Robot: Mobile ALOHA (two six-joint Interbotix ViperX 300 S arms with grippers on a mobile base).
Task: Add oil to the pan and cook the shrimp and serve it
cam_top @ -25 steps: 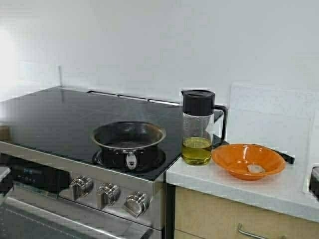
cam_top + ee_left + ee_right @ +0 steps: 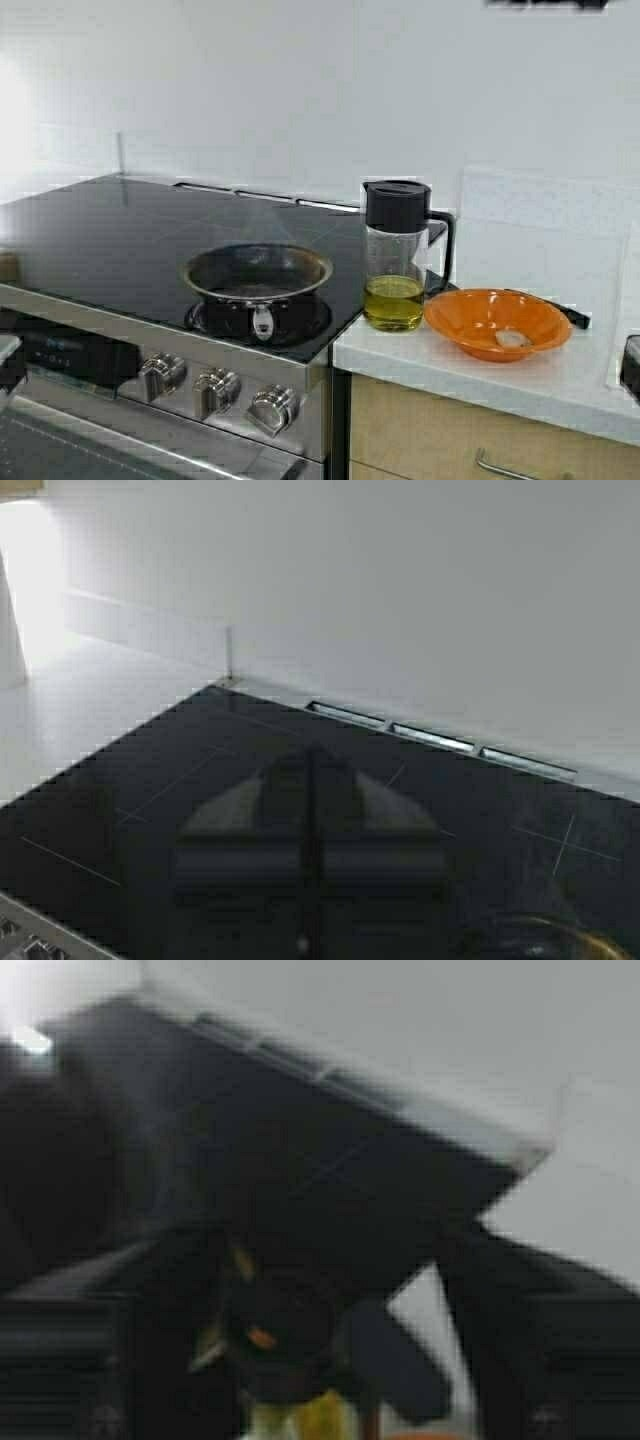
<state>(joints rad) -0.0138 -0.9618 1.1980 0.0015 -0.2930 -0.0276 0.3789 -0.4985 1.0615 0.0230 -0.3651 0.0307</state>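
Note:
The right gripper grabs the glass oil jug by its black handle (image 2: 448, 250) next, to pour oil into the pan (image 2: 257, 272) for the shrimp.
The pan (image 2: 257, 272), dark inside with a shiny rim, sits on the front burner of the black cooktop (image 2: 110, 235). The oil (image 2: 394, 302) fills the bottom of a clear jug with a black lid (image 2: 397, 205), standing on the white counter beside the stove. The shrimp (image 2: 513, 339), a pale lump, lies in the orange bowl (image 2: 470, 315). My right gripper (image 2: 320, 1360) is open, and the jug's lid (image 2: 290, 1350) and oil (image 2: 320, 1420) show between its fingers, farther off. My left gripper (image 2: 310, 860) is shut and holds nothing above the cooktop, with the pan's rim (image 2: 545, 932) to one side.
Three stove knobs (image 2: 215, 390) line the front panel. A low white backsplash (image 2: 540, 235) runs along the wall behind the bowl. Dark parts of my arms show at the left edge (image 2: 8, 365) and the right edge (image 2: 630, 368). A drawer handle (image 2: 520, 470) sits under the counter.
A dark blurred strip has come into the top edge of the high view. The pan, jug and bowl stand almost where they were.

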